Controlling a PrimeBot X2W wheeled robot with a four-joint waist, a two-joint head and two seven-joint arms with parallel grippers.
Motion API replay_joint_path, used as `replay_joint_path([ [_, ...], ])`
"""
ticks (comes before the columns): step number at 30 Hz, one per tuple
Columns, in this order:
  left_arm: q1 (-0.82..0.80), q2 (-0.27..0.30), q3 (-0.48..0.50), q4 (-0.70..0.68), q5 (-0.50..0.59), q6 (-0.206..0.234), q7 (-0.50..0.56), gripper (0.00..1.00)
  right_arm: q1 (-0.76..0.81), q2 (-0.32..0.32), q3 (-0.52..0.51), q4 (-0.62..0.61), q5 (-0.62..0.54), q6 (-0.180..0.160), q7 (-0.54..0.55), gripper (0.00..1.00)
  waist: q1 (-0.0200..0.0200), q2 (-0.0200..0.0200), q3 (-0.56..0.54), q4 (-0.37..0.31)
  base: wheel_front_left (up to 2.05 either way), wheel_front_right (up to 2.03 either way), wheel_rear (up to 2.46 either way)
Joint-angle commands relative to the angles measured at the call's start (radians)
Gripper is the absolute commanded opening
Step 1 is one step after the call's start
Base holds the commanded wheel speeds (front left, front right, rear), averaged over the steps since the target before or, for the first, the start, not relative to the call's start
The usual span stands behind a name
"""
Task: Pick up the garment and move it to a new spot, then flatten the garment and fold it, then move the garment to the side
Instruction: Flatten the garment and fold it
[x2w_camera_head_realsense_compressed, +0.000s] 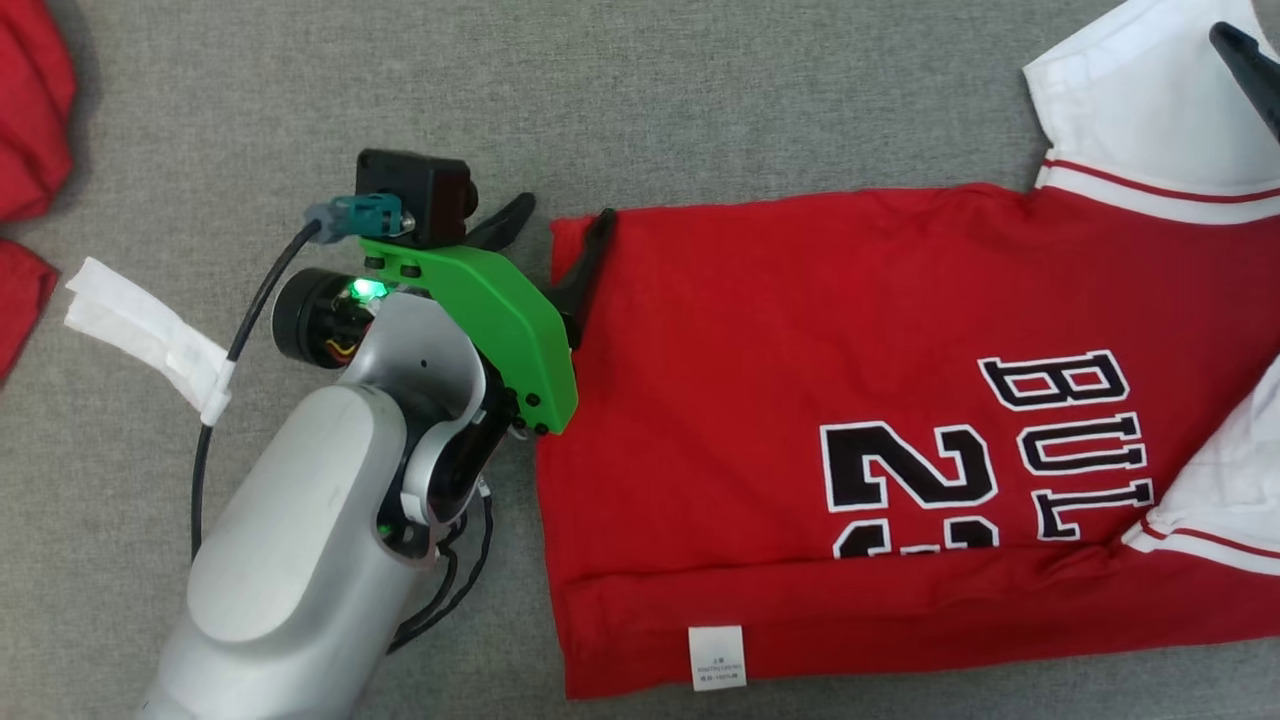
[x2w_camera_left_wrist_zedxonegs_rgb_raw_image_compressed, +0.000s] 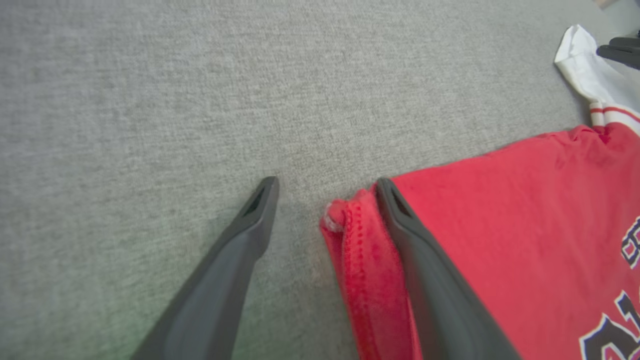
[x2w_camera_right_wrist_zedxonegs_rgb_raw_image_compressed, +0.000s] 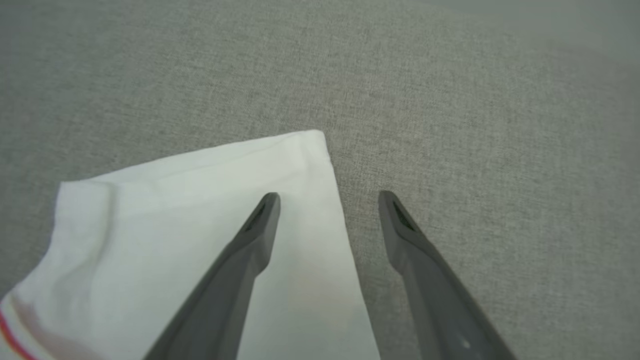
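Observation:
Next, my right gripper grips the white sleeve by its tip edge, where empty surface lies beside it, since the body of the jersey (x2w_camera_head_realsense_compressed: 800, 400) lies flat.
A red jersey (x2w_camera_head_realsense_compressed: 800, 400) with white sleeves and black lettering lies spread on the grey cloth surface, its bottom part folded up with a white label showing. My left gripper (x2w_camera_head_realsense_compressed: 565, 225) stands open at the jersey's far left corner (x2w_camera_left_wrist_zedxonegs_rgb_raw_image_compressed: 350, 235), one finger (x2w_camera_left_wrist_zedxonegs_rgb_raw_image_compressed: 425, 280) on the red fabric, the other on bare surface. My right gripper (x2w_camera_right_wrist_zedxonegs_rgb_raw_image_compressed: 327, 200) is open over the edge of a white sleeve (x2w_camera_right_wrist_zedxonegs_rgb_raw_image_compressed: 200, 240); one finger tip (x2w_camera_head_realsense_compressed: 1245, 60) shows at the head view's upper right.
More red cloth (x2w_camera_head_realsense_compressed: 25, 110) lies at the left edge of the head view. A white strip (x2w_camera_head_realsense_compressed: 140, 330) wraps the left arm's cable. Grey surface (x2w_camera_head_realsense_compressed: 650, 100) stretches beyond the jersey.

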Motion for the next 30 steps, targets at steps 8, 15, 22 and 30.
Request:
replay_joint_path([
  [8, -0.004, 0.018, -0.047, 0.005, -0.005, -0.015, 0.076, 1.00, -0.073, 0.016, 0.112, 0.097, 0.040, 0.000, 0.011, 1.00, -0.0001, 0.0000, 0.028, 0.046, 0.00, 0.00, 0.00],
  [15, 0.017, 0.030, -0.058, -0.051, -0.015, -0.011, 0.103, 1.00, -0.092, 0.010, 0.190, 0.116, 0.088, 0.001, -0.004, 0.61, -0.0001, 0.0000, 0.013, 0.047, 0.00, 0.00, 0.00],
  [22, 0.024, 0.019, -0.047, -0.050, -0.036, -0.030, 0.071, 0.00, -0.105, 0.008, 0.236, 0.098, 0.170, 0.001, -0.111, 0.00, -0.0001, 0.0000, -0.019, 0.029, 0.00, 0.00, 0.00],
  [30, 0.092, 0.036, -0.016, -0.062, -0.068, -0.045, 0.003, 0.00, -0.037, -0.047, 0.253, 0.053, 0.291, 0.000, -0.237, 0.00, -0.0001, 0.0000, -0.149, -0.023, 0.00, 0.00, 0.00],
])
